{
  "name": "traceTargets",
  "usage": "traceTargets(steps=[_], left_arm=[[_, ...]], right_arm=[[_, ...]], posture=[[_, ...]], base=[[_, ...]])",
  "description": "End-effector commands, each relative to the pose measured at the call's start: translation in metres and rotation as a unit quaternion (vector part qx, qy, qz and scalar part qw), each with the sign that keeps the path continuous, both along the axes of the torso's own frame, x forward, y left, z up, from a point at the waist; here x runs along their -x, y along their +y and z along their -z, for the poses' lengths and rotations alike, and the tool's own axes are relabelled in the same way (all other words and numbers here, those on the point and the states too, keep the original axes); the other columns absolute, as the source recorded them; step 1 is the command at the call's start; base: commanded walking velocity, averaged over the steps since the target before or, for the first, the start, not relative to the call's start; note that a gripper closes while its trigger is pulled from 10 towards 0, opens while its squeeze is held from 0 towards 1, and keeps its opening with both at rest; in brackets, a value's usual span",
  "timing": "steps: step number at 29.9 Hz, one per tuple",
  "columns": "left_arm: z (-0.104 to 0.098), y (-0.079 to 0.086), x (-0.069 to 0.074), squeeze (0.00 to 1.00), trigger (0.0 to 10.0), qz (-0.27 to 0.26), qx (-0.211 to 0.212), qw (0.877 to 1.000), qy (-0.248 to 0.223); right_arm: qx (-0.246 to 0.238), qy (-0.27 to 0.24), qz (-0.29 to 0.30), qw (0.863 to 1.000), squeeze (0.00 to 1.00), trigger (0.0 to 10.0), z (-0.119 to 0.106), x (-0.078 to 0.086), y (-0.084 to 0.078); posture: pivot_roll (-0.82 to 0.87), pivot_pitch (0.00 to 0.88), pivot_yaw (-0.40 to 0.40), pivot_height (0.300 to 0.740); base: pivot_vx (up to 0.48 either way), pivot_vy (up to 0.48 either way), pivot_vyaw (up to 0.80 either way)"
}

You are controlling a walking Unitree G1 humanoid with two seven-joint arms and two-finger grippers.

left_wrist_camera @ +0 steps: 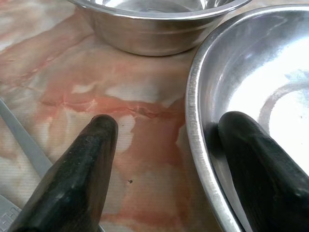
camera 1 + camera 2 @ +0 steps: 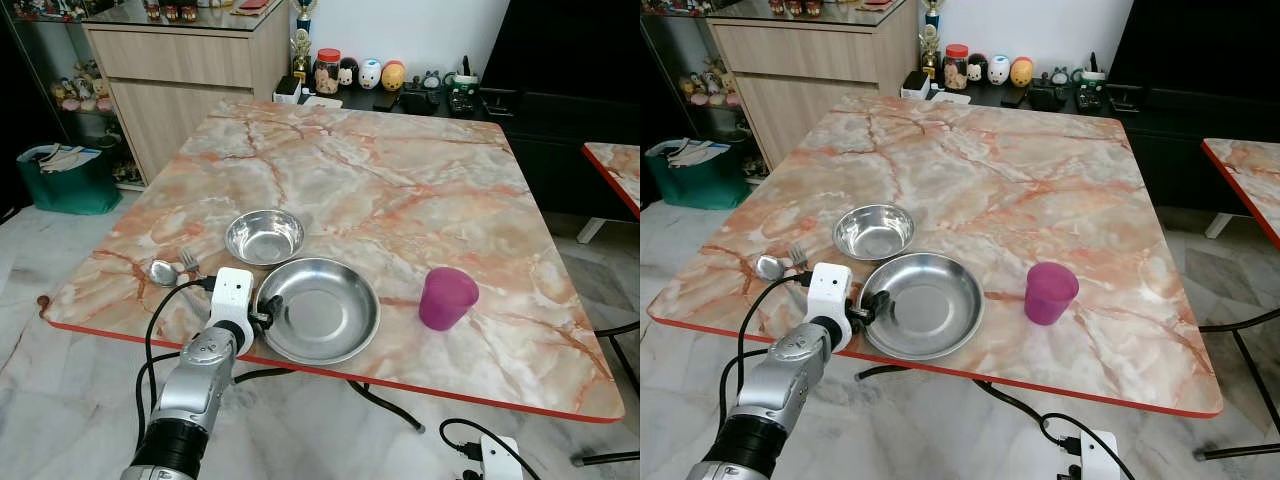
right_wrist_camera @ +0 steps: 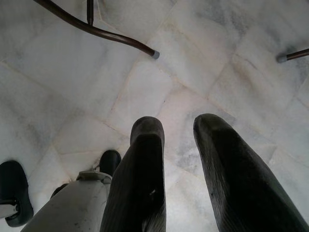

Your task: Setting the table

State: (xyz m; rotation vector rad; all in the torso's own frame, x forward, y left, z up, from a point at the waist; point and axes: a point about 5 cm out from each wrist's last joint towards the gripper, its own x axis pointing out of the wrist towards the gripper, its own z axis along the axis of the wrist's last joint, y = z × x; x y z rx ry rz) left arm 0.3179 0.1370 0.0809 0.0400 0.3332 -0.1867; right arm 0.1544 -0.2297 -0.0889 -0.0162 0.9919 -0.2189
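Note:
The left gripper grabs the steel plate by its thin raised rim next, since the plate spreads far wider than my open fingers.
A wide steel plate (image 2: 320,310) lies near the front edge of the marble table (image 2: 400,190). Just behind it sits a smaller steel bowl (image 2: 264,236), and a purple cup (image 2: 446,297) stands to its right. A spoon (image 2: 163,271) and a fork (image 2: 189,261) lie to the left of the plate. My left gripper (image 2: 268,312) is open at the plate's left rim. In the left wrist view one finger (image 1: 256,154) is inside the plate and the other (image 1: 91,159) is over the table outside the rim (image 1: 198,96). My right gripper (image 3: 178,123) hangs open over the floor.
A wooden cabinet (image 2: 190,70) and a green bag (image 2: 65,180) stand at the back left. A dark console with jars and figurines (image 2: 370,75) lies behind the table. A second table's corner (image 2: 615,170) is at the right. Chair legs (image 3: 96,29) and cables (image 2: 390,405) are on the floor.

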Motion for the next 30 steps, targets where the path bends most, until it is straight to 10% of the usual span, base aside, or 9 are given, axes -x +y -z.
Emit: traceTargets(steps=[1,30], left_arm=[[0.008,-0.004,0.003,0.00,0.0,0.014,-0.005,0.999,0.029],[-0.009,-0.015,0.000,0.00,0.0,0.062,-0.002,0.998,-0.003]], right_arm=[[0.001,0.001,0.000,1.000,0.00,10.0,-0.001,-0.001,-0.002],[0.001,0.002,-0.004,1.000,0.00,10.0,-0.001,-0.001,-0.001]], posture=[[0.13,0.000,-0.048,0.740],[0.13,0.000,-0.047,0.740]], base=[[0.000,0.000,0.00],[0.000,0.000,0.00]])
